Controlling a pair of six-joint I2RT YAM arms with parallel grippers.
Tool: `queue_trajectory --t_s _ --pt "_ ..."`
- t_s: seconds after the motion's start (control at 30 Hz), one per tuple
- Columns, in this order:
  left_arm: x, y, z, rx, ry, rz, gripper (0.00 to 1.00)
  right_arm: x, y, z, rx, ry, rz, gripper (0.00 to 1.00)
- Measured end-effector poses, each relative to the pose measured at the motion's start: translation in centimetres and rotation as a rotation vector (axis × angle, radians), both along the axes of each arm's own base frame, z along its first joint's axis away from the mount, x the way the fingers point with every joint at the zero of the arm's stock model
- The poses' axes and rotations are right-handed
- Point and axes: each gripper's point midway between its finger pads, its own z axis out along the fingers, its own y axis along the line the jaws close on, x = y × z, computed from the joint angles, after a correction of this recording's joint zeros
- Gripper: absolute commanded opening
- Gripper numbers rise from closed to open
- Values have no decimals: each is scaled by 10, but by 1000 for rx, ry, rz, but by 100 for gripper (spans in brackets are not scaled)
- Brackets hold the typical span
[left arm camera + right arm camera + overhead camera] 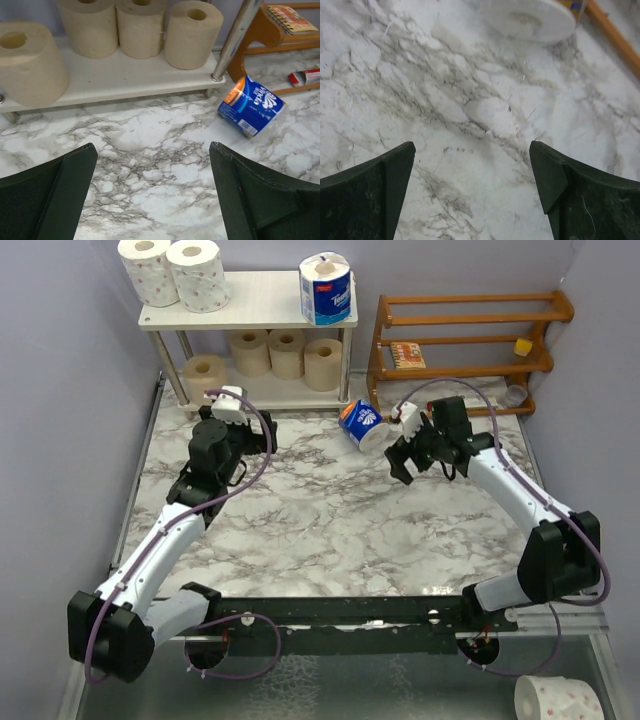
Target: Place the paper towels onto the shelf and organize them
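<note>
Next, my right gripper grabs the lying blue-wrapped roll by the rim of its white end [384, 432]. Then the roll goes onto the shelf [255, 290].
The shelf [255, 290] stands at the back left. Two white pink-dotted rolls [198, 273] and a blue-wrapped roll [326, 288] are on its top board. Several tan rolls [287, 352] are on the lower board [125, 77]. A second blue-wrapped roll [362, 425] lies tilted on the marble table, right of the shelf leg [235, 40]; it also shows in the left wrist view [252, 105]. My left gripper [250, 435] [152, 190] is open and empty, in front of the lower board. My right gripper [403, 462] [472, 190] is open and empty, just right of the lying roll, whose white end [530, 20] shows ahead.
An orange-brown wooden rack [465, 335] stands at the back right, holding a small booklet [407, 356] and a yellow block [522, 346]. Another pink-dotted roll [558, 700] lies off the table at the near right. Walls close in the left and right sides.
</note>
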Motion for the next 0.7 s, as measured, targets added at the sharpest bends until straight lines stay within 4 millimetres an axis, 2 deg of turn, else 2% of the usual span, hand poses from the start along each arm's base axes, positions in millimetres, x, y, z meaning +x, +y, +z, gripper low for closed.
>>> queue_trajectory --t_s 0.17,0.27,0.4,0.47,0.57,0.7 --pt "10 15 2 21 7 103 99 51 20 38 34 -146 66 100" --pt "17 21 -7 47 47 146 99 85 26 45 4 -240 100 100" --pt "22 28 -22 82 98 191 99 137 37 32 -66 -273 165 100" --pt "22 32 -27 94 113 213 99 154 41 22 -90 -275 191 100" --pt "23 38 -30 102 123 237 99 164 42 4 -115 -272 216 100" --pt "28 43 -37 112 146 252 99 169 44 1 -123 -285 229 100"
